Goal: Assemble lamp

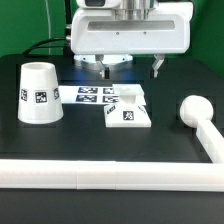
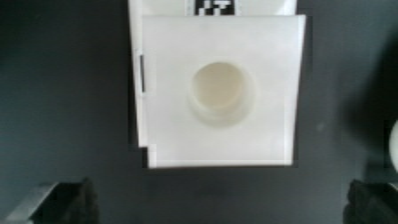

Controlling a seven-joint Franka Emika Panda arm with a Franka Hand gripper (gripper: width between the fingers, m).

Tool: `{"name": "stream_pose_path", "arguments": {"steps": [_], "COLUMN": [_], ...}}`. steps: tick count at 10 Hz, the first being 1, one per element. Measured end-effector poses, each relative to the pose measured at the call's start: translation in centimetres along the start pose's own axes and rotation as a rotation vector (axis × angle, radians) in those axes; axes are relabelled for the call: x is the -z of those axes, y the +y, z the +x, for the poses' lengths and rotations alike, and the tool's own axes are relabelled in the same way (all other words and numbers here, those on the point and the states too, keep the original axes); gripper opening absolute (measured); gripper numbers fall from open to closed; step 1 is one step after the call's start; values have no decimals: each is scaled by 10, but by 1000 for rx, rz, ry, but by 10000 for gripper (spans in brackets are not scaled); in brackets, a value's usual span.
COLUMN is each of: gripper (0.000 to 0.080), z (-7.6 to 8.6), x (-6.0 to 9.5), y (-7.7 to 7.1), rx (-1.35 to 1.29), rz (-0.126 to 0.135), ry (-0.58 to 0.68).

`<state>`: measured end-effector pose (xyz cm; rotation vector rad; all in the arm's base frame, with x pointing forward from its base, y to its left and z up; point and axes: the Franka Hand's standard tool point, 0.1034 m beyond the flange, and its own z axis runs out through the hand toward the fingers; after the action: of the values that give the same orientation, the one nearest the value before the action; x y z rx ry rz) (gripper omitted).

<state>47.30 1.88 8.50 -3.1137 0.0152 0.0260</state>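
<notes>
The gripper reaches the lamp base next and grabs the sides of its raised block (image 1: 128, 96), so the base's oval socket stays free for the bulb (image 1: 192, 109).
The flat square lamp base (image 1: 130, 112) lies on the black table with a tag on its front edge; in the wrist view the base (image 2: 217, 90) shows an oval socket in its middle. The tapered shade (image 1: 38, 93) stands upright at the exterior view's left. The round-headed bulb (image 1: 192, 109) lies at the exterior view's right against the rail. My gripper (image 1: 128, 68) hangs open above and behind the base, holding nothing. In the wrist view its dark fingertips (image 2: 57, 203) stand wide apart on either side of the base's near edge.
The marker board (image 1: 100, 94) lies flat behind the base. A long white rail (image 1: 110, 174) runs along the table's front and up the exterior view's right side. A white robot housing stands at the back.
</notes>
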Motion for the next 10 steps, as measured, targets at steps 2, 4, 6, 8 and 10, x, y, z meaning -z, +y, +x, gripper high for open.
{"name": "stream_pose_path", "arguments": {"steps": [2,4,6,8,10], "gripper": [700,700,700,700,700], "z": [-2,-5,-7,-11,-13], "x": [-11,-24,-32,-37,-38], "y": [-2,-2,-2,-2,-2], "rx": [-6,-4,-3,-2,-1], "rz": [3,6,7,7,7], "ry": [5,10,5,-5,-11]}}
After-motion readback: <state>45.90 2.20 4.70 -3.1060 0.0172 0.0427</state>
